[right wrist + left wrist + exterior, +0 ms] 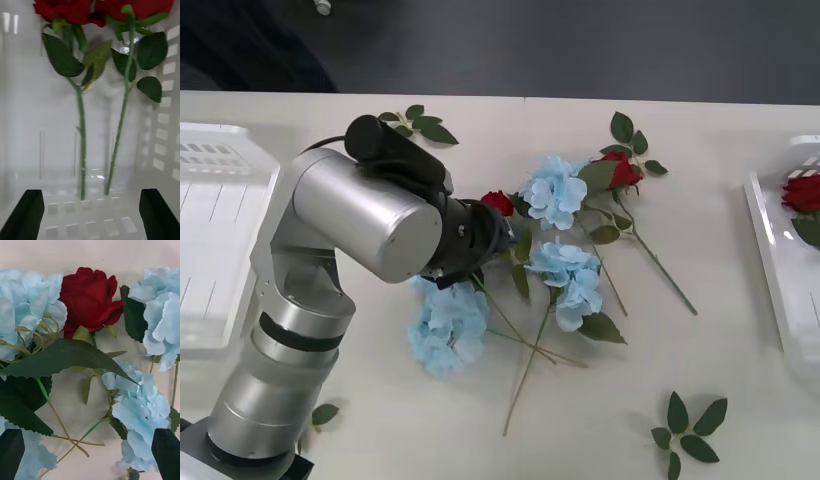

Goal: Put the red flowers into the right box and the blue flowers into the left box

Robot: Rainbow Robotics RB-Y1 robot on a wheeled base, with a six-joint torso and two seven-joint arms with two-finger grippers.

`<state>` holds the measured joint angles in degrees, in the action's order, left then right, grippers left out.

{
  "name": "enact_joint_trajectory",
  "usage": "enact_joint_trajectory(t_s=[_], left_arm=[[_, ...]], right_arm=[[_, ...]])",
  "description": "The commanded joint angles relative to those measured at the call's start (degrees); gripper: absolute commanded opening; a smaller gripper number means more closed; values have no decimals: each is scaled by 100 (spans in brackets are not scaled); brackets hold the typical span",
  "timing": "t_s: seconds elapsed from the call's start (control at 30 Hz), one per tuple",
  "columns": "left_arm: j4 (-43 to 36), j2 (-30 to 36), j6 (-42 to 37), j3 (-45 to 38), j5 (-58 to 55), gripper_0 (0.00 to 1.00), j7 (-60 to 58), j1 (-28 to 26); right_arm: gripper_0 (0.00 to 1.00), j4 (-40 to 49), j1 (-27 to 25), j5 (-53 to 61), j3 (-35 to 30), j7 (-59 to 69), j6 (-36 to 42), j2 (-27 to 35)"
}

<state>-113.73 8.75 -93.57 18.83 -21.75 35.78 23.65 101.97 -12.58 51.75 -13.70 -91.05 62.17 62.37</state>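
The red rose needs to go into the right box, so my right gripper should next grab it by its green stem just beneath the bloom [621, 203].
My left gripper [89, 435] hangs open over the heap of flowers in the middle of the table, its black fingers [13, 450] spread apart. Straight ahead of it lies a red rose [90, 300] [498, 203] between blue flowers [33, 311] [165, 315]. Four blue flowers [555, 190] [570, 275] [448, 325] lie on the table, and a second rose [620, 172] farther right. My right gripper [92, 195] is open above the right box [22, 123] [770, 250], over two red roses [71, 11] [138, 7] lying in it. The left box [220, 200] stands at the left edge.
My bulky left arm [370, 215] hides its own gripper and part of the heap in the front view. Loose leaf sprigs lie at the back [420, 125], at the front right [690, 430] and by the arm's base [323, 413]. Crossed stems [530, 350] trail toward the front.
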Motion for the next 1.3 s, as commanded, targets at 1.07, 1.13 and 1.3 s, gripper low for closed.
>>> enact_joint_trajectory(t_s=[1.07,1.13,1.3], left_arm=[[1573,-251,1201,552,1516,100,290,52],[1661,-251,1262,534,1560,100,307,52],[1916,-251,1517,455,1551,100,351,52]], right_arm=[[75,-529,3288,-1607,2090,123,164,-2625],[75,-714,3402,-1712,2108,96,129,-2739],[75,-1153,3692,-1774,2222,43,-3,-2889]])
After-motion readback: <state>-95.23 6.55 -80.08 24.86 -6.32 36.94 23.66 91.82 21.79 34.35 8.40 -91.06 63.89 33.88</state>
